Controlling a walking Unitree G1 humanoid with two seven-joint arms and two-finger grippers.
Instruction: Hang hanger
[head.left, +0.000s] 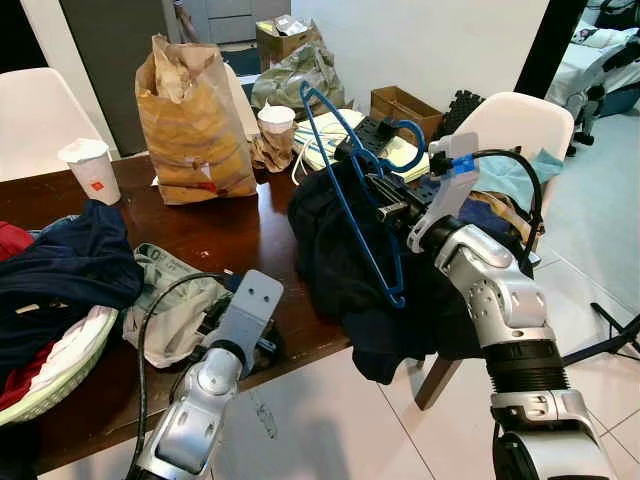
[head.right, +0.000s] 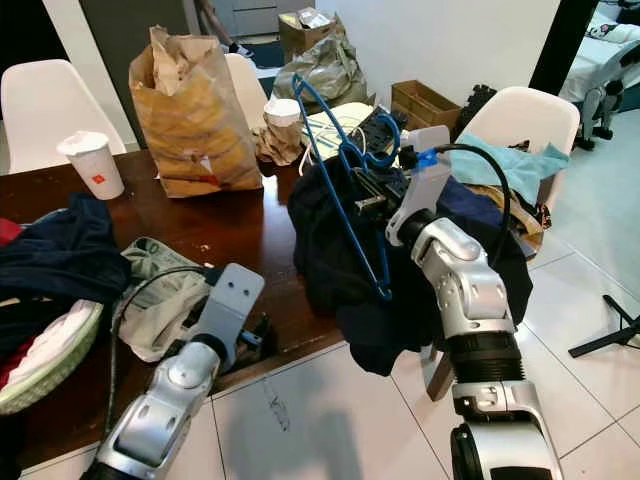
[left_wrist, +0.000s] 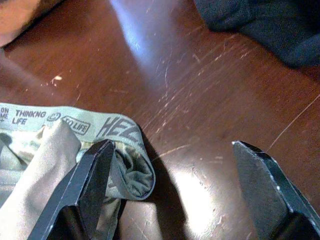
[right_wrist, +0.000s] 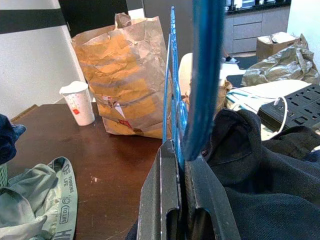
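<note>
The waistband's folded end (left_wrist: 137, 172) stands up from the table while the rest of the pale green garment lies crumpled. My left gripper will pinch the garment there next.
A blue wire hanger (head.left: 340, 170) stands upright over a dark navy garment (head.left: 340, 250) heaped at the right end of the brown table (head.left: 230, 230). My right gripper (right_wrist: 180, 170) is shut on the hanger's neck, beside the hook, seen close in the right wrist view as a blue hanger (right_wrist: 202, 75) pinched between black fingers (right_wrist: 160, 200). My left gripper (left_wrist: 170, 190) hovers open just above the tabletop by the front edge, one finger (left_wrist: 85, 185) touching a pale green garment (left_wrist: 45, 165), also seen as a crumpled pale green garment (head.left: 170, 300).
A brown paper bag (head.left: 195, 120) and two paper cups (head.left: 92, 168) stand on the table. A basket of clothes (head.left: 55, 330) sits at the left. White chairs (head.left: 520, 125) stand behind and right. A power strip (right_wrist: 295, 100) lies beyond the navy garment.
</note>
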